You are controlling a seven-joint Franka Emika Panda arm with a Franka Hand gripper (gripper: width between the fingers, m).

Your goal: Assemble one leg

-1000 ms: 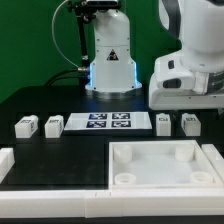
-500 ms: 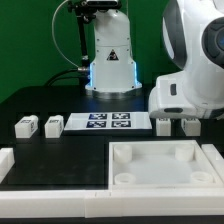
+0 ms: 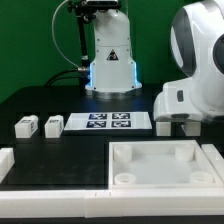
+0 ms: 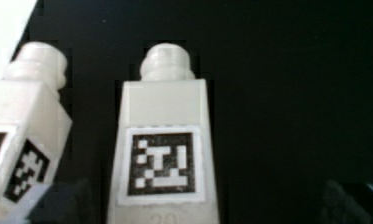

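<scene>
The gripper should close now on the central leg's tagged body (image 4: 163, 168), because its open fingers are low on both sides in the wrist view.
Two small white legs (image 3: 27, 126) (image 3: 53, 125) with tags lie at the exterior view's left of the marker board (image 3: 108, 122). Two more lie to its right. One of them (image 3: 164, 127) peeks out under my arm's white hand, and the other does too. In the wrist view one leg (image 4: 165, 130) lies lengthwise right below the camera, tag up, with a second leg (image 4: 23, 115) beside it. My gripper (image 4: 174, 208) hovers over the central leg. Two dark fingers show faintly, one on each side of the leg. The jaws look open and hold nothing.
The large white square tray-like piece (image 3: 120, 152) with round corner sockets lies at the front. A white L-shaped barrier (image 3: 40, 205) runs along the front and left. The robot base (image 3: 110, 60) stands behind the marker board.
The arm's hand has moved down and toward the exterior view's right, now low over the two right-hand legs. No part has moved.
</scene>
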